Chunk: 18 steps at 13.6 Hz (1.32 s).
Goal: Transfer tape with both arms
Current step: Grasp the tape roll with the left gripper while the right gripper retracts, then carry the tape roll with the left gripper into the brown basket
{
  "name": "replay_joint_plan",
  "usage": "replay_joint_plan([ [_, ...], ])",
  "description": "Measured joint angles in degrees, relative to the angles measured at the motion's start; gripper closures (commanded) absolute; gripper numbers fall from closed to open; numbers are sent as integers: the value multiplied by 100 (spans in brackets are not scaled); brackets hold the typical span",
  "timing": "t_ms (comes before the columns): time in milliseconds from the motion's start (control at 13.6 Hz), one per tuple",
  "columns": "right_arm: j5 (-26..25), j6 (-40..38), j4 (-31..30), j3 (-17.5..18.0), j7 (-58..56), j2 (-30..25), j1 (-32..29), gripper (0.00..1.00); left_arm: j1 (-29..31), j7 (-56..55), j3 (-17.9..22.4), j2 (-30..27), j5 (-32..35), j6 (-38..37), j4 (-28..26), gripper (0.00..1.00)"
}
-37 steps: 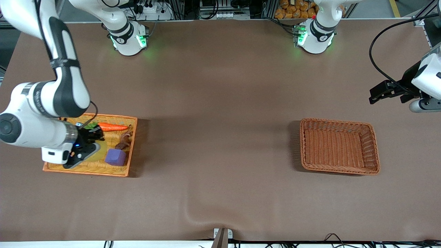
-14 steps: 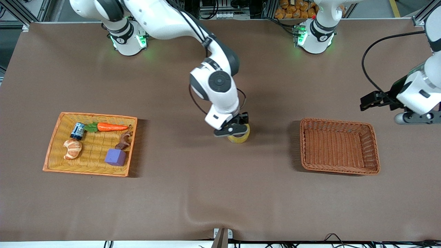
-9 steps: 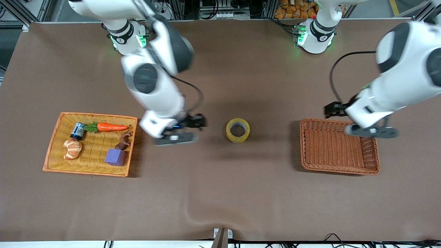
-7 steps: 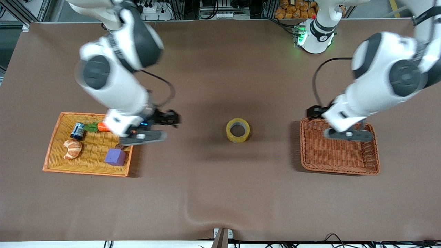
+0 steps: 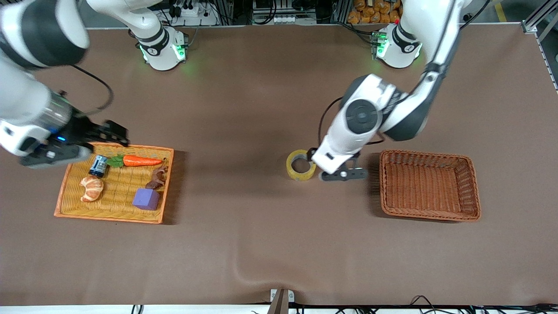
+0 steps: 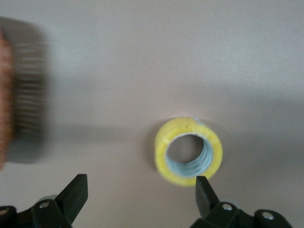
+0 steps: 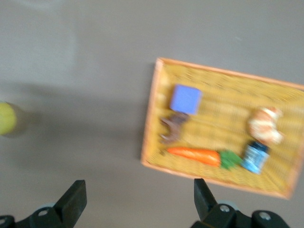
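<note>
The left gripper should next grab the tape by its yellow ring side (image 5: 311, 172) (image 6: 209, 170) to transfer the tape into the brown basket.
The tape (image 5: 301, 165), a yellowish ring with a grey core, lies flat on the brown table between the yellow tray (image 5: 65, 192) and the brown basket (image 5: 473, 187). My left gripper (image 5: 335, 171) hangs open and empty just beside the tape, toward the basket. In the left wrist view the tape (image 6: 189, 152) sits close by one fingertip (image 6: 203, 192) of the open left gripper (image 6: 140, 197). My right gripper (image 5: 114, 134) is open and empty over the tray's edge nearest the robots. The right wrist view shows the open right gripper (image 7: 137, 197) and the tape (image 7: 7, 118) far off.
The yellow tray holds a blue can (image 5: 98, 165), a carrot (image 5: 141, 161), a croissant (image 5: 91, 188), a purple cube (image 5: 146, 199) and a small brown thing (image 5: 159, 176). The brown basket stands at the left arm's end. The cloth has a wrinkle (image 5: 244, 272) near the front edge.
The right gripper carried the tape from the tray to the table's middle, let go and drew back over the tray. The left arm swung in across the basket to beside the tape.
</note>
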Motion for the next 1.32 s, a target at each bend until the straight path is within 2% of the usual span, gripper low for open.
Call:
replay_joint_plan([
  [221, -302, -195, -58, -175, -57, -356, -169, 0, -182, -189, 8, 526, 117, 338, 1, 0],
  [441, -305, -685, -72, -212, -28, -569, -371, 0, -247, -203, 8, 836, 227, 541, -18, 31],
  [515, -304, -696, -66, -215, -28, -618, -464, 0, -259, -203, 8, 903, 249, 696, -78, 45],
  [662, -304, -695, 0, -217, -37, -693, -680, 0, -258, -205, 19, 993, 251, 998, -281, 91],
  [735, -305, -695, 37, -221, -142, -710, -798, 0, -254, -206, 26, 1020, 251, 1062, -350, 100],
  [882, -309, -697, 54, -223, -491, -714, -971, 0, -254, -223, 32, 1053, 251, 1097, -390, 100],
  [1103, -309, -893, 45, -207, -380, -710, -995, 0, -190, -294, 72, 968, 261, 1103, -318, 100],
  [1324, -310, -942, 49, -170, -273, -710, -978, 0, 348, -117, 100, 282, 264, 520, -215, 100],
])
